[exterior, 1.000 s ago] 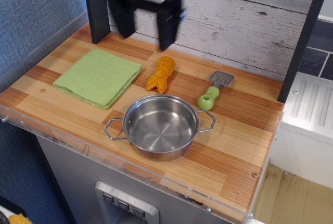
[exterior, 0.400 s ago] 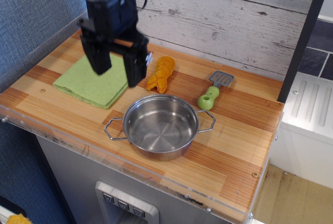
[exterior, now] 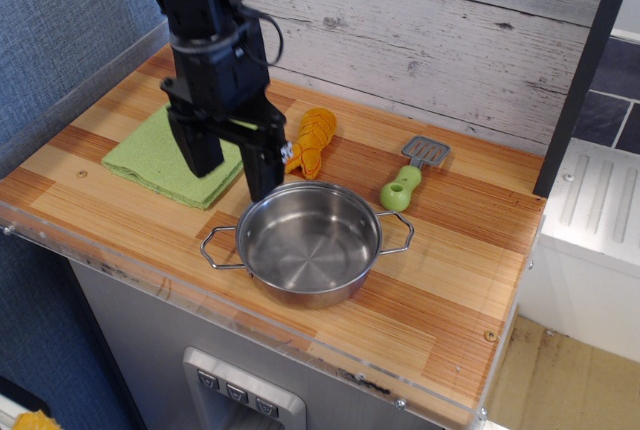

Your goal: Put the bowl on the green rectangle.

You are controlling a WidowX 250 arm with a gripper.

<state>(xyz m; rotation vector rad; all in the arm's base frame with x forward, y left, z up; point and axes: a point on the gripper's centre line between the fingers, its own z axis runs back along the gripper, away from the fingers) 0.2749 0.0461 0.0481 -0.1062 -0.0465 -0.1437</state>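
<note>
I need to grip the steel pot by its rim (exterior: pixel 246 212) with my gripper next, to set it on the green cloth (exterior: pixel 160 162).
The bowl (exterior: pixel 307 243) is a shiny steel pot with two wire loop handles, standing upright near the front edge of the wooden counter. The green rectangle (exterior: pixel 150 156) is a folded light-green cloth lying flat at the left, partly hidden by my arm. My black gripper (exterior: pixel 233 168) hangs open and empty just above the counter, between the cloth's right edge and the pot's back-left rim. One finger (exterior: pixel 264 170) stands close to the pot's rim; the other finger (exterior: pixel 201 150) is over the cloth.
An orange toy (exterior: pixel 309 141) lies behind the pot. A green-handled toy spatula (exterior: pixel 411 175) lies to its right. A whitewashed plank wall (exterior: pixel 450 40) backs the counter, and a dark post (exterior: pixel 585 60) stands at the right. The counter's front edge (exterior: pixel 330 365) is close to the pot.
The gripper has come from high at the back wall down and to the left, then lower toward the pot's back-left rim. The pot, cloth and toys have not moved.
</note>
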